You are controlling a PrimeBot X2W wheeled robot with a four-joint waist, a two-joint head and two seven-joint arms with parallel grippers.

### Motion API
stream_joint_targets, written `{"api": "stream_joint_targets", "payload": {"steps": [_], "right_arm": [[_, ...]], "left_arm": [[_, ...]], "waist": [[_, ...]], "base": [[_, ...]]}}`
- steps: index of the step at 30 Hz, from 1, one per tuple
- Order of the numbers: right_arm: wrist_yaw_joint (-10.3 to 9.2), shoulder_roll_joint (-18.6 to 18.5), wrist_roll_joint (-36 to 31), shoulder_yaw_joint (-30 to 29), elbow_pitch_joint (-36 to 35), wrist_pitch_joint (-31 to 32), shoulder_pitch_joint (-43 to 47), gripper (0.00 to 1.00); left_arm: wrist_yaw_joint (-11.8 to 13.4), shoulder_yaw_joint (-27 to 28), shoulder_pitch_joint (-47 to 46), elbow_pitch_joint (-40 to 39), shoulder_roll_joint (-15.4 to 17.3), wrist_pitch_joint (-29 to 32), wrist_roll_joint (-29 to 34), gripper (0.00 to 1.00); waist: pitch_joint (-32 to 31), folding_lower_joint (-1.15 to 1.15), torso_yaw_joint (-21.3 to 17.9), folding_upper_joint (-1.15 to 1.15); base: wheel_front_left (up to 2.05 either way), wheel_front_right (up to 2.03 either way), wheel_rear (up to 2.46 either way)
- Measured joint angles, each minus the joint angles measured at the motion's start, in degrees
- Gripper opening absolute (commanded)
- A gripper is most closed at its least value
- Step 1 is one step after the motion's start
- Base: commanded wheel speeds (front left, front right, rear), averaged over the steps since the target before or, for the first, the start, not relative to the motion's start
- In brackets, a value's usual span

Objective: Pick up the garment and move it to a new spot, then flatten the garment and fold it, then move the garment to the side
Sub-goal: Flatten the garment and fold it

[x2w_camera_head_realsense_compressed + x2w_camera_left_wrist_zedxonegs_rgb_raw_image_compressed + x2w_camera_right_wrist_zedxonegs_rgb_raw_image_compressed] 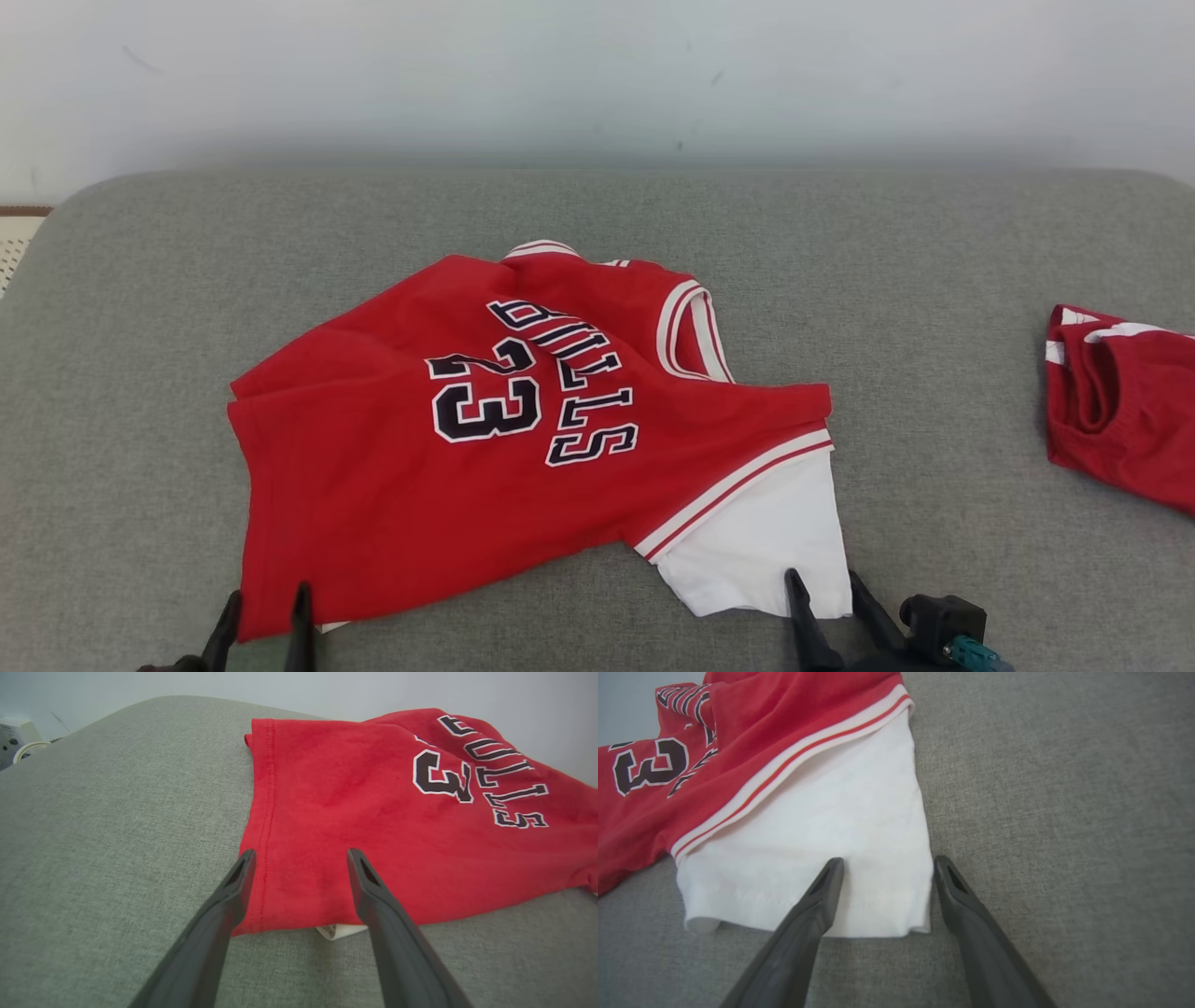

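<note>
The garment's red body (370, 482) still lies rumpled on the cushion. So my left gripper will next grab the garment by the loose edge at its hem corner (267, 620).
The garment (485, 448) is a red jersey with "BULLS 23" in black and a white sleeve (766, 551), lying rumpled on the grey cushioned surface (140, 392). My left gripper (264, 597) stands open over the jersey's near left corner (299, 886), its fingers (233, 891) straddling the red hem. Open too, my right gripper (822, 583) is down at the table at the white sleeve's near corner (878, 877), one finger (822, 891) on the cloth and the other just off its right edge. Neither holds anything.
A second red garment (1120, 411) with white trim lies at the right edge of the surface. A pale wall (597, 75) runs behind. A bit of floor and a white object (14, 737) show past the left edge.
</note>
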Motion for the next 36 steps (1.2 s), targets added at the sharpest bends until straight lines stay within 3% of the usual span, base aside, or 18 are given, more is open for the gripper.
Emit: {"api": "stream_joint_targets", "payload": {"steps": [7, 21, 23, 24, 25, 26, 30, 32, 36], "right_arm": [[0.08, 0.3, -0.1, 0.2, -0.6, 0.1, -0.1, 1.00], [0.18, 0.3, -0.1, 0.8, -1.6, 0.5, 0.3, 1.00], [0.18, 0.3, -0.1, 0.8, -1.6, 0.5, 0.3, 1.00], [0.18, 0.3, 0.0, 0.9, -1.7, 0.5, 0.3, 1.00], [0.18, 0.3, 0.0, 1.0, -1.7, 0.5, 0.3, 1.00], [0.18, 0.3, 0.0, 1.0, -1.8, 0.5, 0.4, 1.00], [0.18, 0.4, 0.0, 1.2, -1.9, 0.5, 0.5, 1.00], [0.18, 0.4, 0.0, 1.3, -1.9, 0.5, 0.5, 1.00], [0.18, 0.4, 0.3, 1.4, -1.9, 0.5, 0.5, 1.00]], "left_arm": [[1.0, 3.2, -1.5, 4.6, 0.0, 0.0, -3.4, 1.00], [-1.4, 2.9, -1.6, 9.4, 0.0, 0.0, -9.6, 1.00], [-1.5, 2.5, -1.6, 9.5, 0.0, 0.0, -9.6, 0.85], [-1.5, 2.4, -1.6, 9.5, 0.0, 0.0, -9.6, 0.67], [-1.5, 2.1, -1.6, 9.5, 0.0, 0.0, -9.8, 0.67], [-1.5, 1.8, -1.6, 9.4, 0.0, 0.0, -10.0, 0.41], [-1.5, 1.2, -1.6, 9.2, 0.2, 0.0, -10.8, 0.06], [-1.5, 0.9, -1.6, 9.0, 0.4, 0.0, -11.0, 0.00], [-1.5, 0.6, -1.5, 8.6, 0.7, 0.0, -10.9, 0.00]], "waist": [[-0.1, 0.00, -1.1, 0.00], [-0.7, 0.01, -2.0, 0.00], [-0.8, 0.01, -2.0, 0.00], [-0.8, 0.01, -2.0, 0.00], [-0.8, 0.01, -2.0, 0.00], [-0.9, 0.01, -2.0, 0.00], [-1.1, 0.00, -2.1, 0.00], [-1.2, 0.00, -2.1, 0.00], [-1.2, 0.00, -2.2, 0.00]], "base": [[0.00, 0.00, 0.00], [0.00, 0.00, 0.00], [0.00, 0.00, 0.00], [0.00, 0.00, 0.00], [0.00, 0.00, 0.00], [0.00, 0.00, 0.00], [0.00, 0.00, 0.00], [0.00, 0.00, 0.00], [0.00, 0.00, 0.00]]}}
